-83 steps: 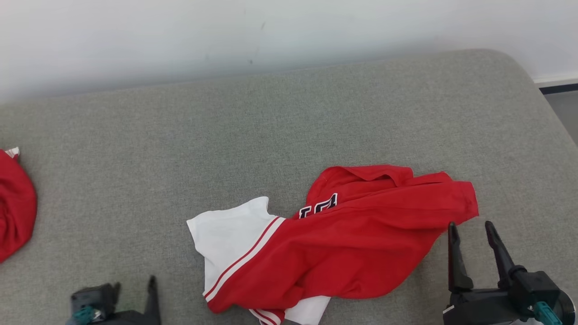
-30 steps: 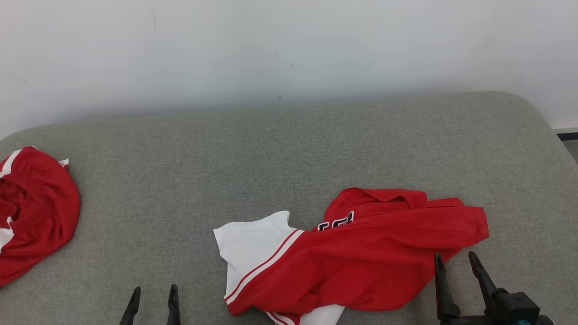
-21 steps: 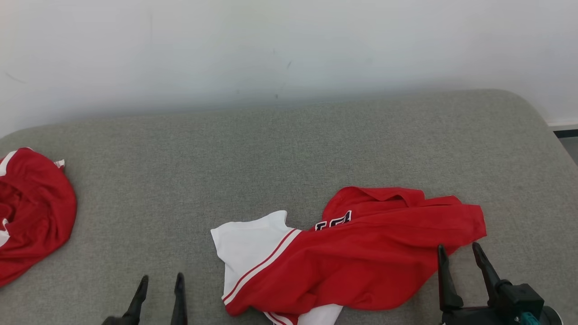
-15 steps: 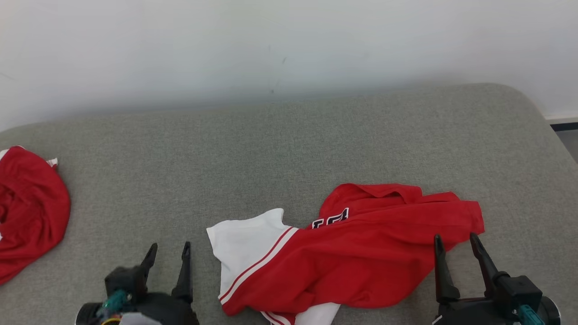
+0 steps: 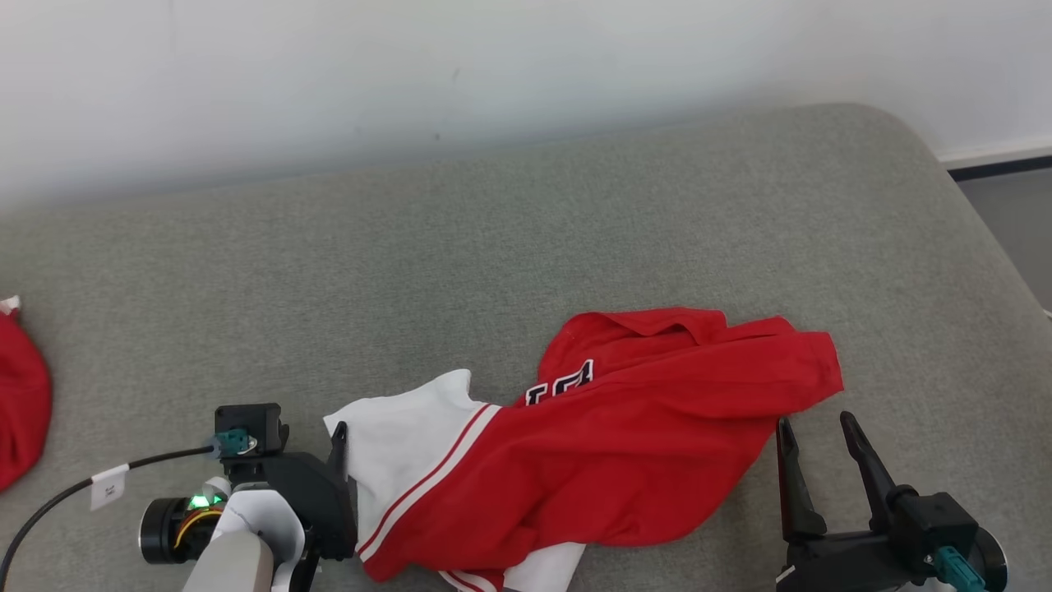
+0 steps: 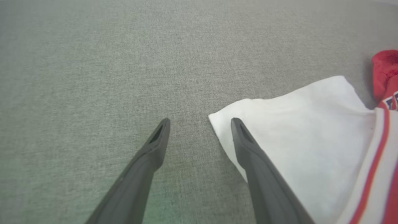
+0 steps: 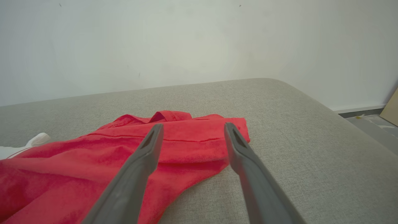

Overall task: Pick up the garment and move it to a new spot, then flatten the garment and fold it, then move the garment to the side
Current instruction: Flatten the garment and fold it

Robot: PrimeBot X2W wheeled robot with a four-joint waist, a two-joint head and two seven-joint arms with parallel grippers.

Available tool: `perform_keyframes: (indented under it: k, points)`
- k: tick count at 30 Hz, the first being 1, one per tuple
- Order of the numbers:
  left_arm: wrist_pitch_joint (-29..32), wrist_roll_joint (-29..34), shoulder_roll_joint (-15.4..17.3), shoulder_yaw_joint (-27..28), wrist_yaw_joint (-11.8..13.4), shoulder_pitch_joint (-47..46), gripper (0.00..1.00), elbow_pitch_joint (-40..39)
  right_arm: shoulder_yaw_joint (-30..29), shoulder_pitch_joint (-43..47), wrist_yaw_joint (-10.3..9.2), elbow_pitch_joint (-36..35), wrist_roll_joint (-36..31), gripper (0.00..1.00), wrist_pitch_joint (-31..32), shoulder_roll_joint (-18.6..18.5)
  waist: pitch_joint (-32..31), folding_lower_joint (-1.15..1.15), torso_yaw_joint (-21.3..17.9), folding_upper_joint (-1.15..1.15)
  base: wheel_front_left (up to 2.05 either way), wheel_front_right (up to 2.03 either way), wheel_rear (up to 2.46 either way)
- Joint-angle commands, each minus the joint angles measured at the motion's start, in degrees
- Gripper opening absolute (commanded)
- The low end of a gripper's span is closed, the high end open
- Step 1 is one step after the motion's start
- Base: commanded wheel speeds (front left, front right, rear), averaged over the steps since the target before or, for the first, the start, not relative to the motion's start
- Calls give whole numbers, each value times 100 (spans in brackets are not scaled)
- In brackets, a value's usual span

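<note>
My left gripper is going to grab the white sleeve by its outer corner (image 5: 333, 423) next. The sleeve's edge sticks out flat, while the red cloth (image 5: 602, 459) lies slack and crumpled.
The garment (image 5: 625, 444), a red jersey with a white sleeve and dark lettering, lies crumpled on the grey cushion (image 5: 493, 247). My left gripper (image 5: 320, 452) is open at the white sleeve's left corner. In the left wrist view the sleeve (image 6: 304, 143) has its corner just inside the gap of the left gripper (image 6: 199, 123), and one finger lies over the sleeve's edge. My right gripper (image 5: 814, 423) stands open just below the garment's red right end. In the right wrist view, the red cloth (image 7: 108, 155) lies beyond the spread fingers of the right gripper (image 7: 193, 126).
A second red garment (image 5: 20, 403) lies bunched at the cushion's far left edge. A white wall (image 5: 493, 66) backs the cushion. The cushion's rounded right corner drops to grey floor (image 5: 1011, 205). A black cable (image 5: 74, 489) trails from my left wrist.
The head camera has shifted. My left gripper has advanced up and to the right, reaching the white sleeve's corner. The right gripper keeps its place by the garment's red end.
</note>
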Motion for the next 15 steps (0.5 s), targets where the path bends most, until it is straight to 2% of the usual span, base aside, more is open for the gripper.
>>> perform_keyframes:
  k: [1,10,11,12,13,14,15]
  points:
    - [42,1,12,-1,8,-86,100,54,14,-50,6,3,49,100,-26,11,102,-1,-100,0,0,0,0]
    - [365,36,28,-174,29,-284,100,421,11,-139,6,5,44,100,-75,11,245,-1,-146,0,0,0,0]
    - [452,20,13,-218,5,-286,85,466,19,-156,6,6,35,100,-76,11,258,-1,-145,0,0,0,0]
    - [558,-3,-4,-260,-21,-293,58,516,31,-183,6,8,-21,100,-54,10,271,-1,-145,0,0,0,0]
    - [650,-11,-11,-298,-46,-290,42,554,49,-216,6,10,-79,100,-7,11,283,-1,-145,0,0,0,0]
    - [727,-34,-6,-320,-52,-295,11,579,49,-264,6,-4,-155,100,69,11,301,-1,-152,0,0,0,0]
    - [786,-43,12,-338,-73,-302,0,588,9,-313,6,-5,-253,100,198,10,315,-1,-159,0,0,0,0]
